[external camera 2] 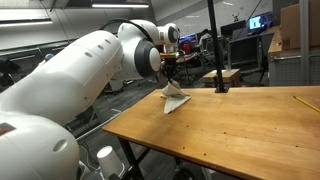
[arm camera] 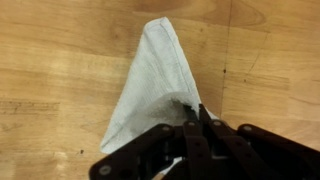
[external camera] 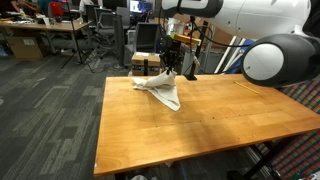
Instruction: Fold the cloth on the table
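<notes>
My fingers are pinching the white cloth's end (external camera: pixel 168 77) (arm camera: pixel 184 102) well above the tabletop. I should lower the white cloth before my gripper lets go of it.
The white cloth (external camera: pixel 160 90) hangs in a bunched, pointed shape over the far end of the orange-brown table (external camera: pixel 200 125). In the wrist view the cloth (arm camera: pixel 150 85) spreads away from the fingers as a long triangle, its near end pinched. My gripper (arm camera: pixel 188 118) is shut on the cloth, with the black fingers pressed together around the fabric. In both exterior views the gripper (external camera: pixel 170 68) pinches the cloth's raised top, and the lower part of the cloth (external camera 2: pixel 176 97) trails down onto the tabletop.
A black stand pole (external camera 2: pixel 213 45) rises from the table's far part. A cardboard box (external camera: pixel 145 63) sits behind the cloth beyond the table's far edge. Cluttered office desks and chairs (external camera: pixel 60 30) fill the background. A yellow pencil-like item (external camera 2: pixel 306 103) lies near a table edge.
</notes>
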You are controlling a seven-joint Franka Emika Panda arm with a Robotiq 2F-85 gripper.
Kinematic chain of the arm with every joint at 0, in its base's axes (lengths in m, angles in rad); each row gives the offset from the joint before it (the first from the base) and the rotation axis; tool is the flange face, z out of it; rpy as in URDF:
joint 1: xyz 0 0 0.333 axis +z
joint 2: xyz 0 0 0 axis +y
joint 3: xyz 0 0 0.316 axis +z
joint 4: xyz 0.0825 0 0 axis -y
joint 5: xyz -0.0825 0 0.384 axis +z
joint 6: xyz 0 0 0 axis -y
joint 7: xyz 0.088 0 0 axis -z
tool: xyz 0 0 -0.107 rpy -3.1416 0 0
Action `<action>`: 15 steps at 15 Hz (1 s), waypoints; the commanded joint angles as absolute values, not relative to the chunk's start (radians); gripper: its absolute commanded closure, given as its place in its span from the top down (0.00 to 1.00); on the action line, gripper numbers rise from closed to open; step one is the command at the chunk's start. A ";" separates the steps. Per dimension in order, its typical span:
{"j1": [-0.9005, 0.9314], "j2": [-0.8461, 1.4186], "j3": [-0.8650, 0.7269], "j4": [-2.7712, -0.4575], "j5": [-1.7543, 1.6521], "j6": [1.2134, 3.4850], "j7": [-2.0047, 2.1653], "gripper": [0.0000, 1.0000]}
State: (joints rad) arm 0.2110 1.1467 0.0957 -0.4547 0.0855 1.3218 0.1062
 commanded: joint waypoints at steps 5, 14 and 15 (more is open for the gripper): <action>0.179 1.166 0.114 -0.444 0.125 1.282 0.128 0.02; 0.135 1.219 0.123 -0.438 0.145 1.263 0.129 0.02; 0.128 1.226 0.126 -0.438 0.150 1.262 0.129 0.02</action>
State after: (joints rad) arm 0.1520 1.2096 0.1059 -0.4560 0.1107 1.2830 0.1127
